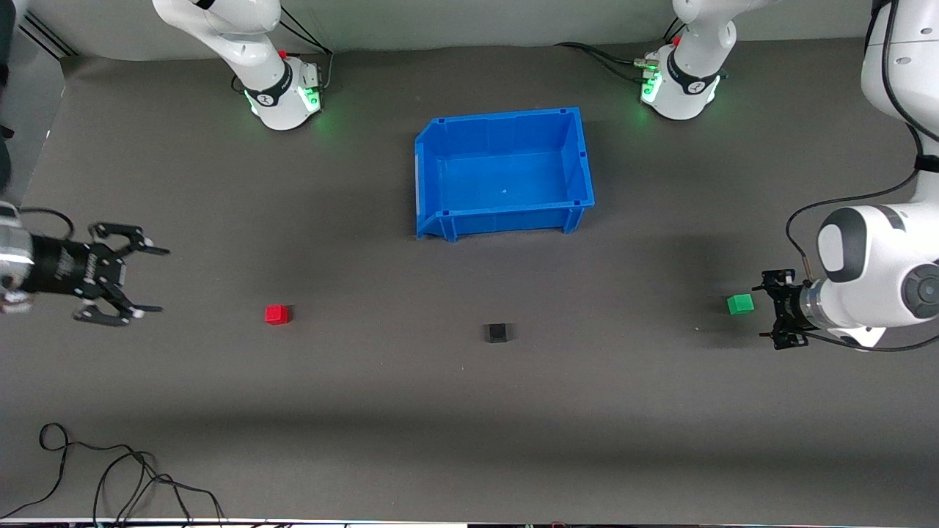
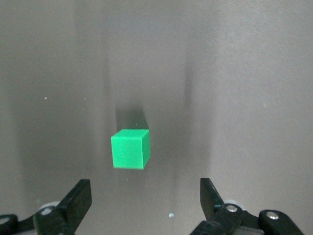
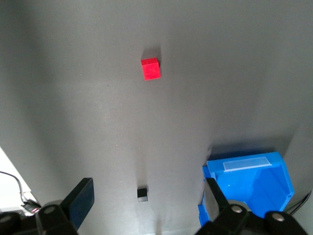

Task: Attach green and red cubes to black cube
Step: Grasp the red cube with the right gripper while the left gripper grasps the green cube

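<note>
The robot should next grab the green cube (image 1: pixel 740 303) by its opposite sides with the left gripper, because it needs to be attached to the black cube (image 1: pixel 497 333).
The black cube (image 1: pixel 497 333) sits on the grey table, nearer the front camera than the blue bin. The red cube (image 1: pixel 277 314) lies toward the right arm's end, the green cube (image 1: pixel 740 303) toward the left arm's end. My left gripper (image 1: pixel 767 312) is open and empty, just beside the green cube on its outer side. In the left wrist view the green cube (image 2: pixel 130 149) lies just ahead of the open gripper (image 2: pixel 144 196). My right gripper (image 1: pixel 161 280) is open and empty, over the table's end, apart from the red cube. The right wrist view shows the red cube (image 3: pixel 150 68), the black cube (image 3: pixel 142 193) and the open gripper (image 3: pixel 148 201).
A blue bin (image 1: pixel 433 169) stands empty at the table's middle, between the arm bases; its corner shows in the right wrist view (image 3: pixel 274 161). Loose black cables (image 1: pixel 110 477) lie at the front edge toward the right arm's end.
</note>
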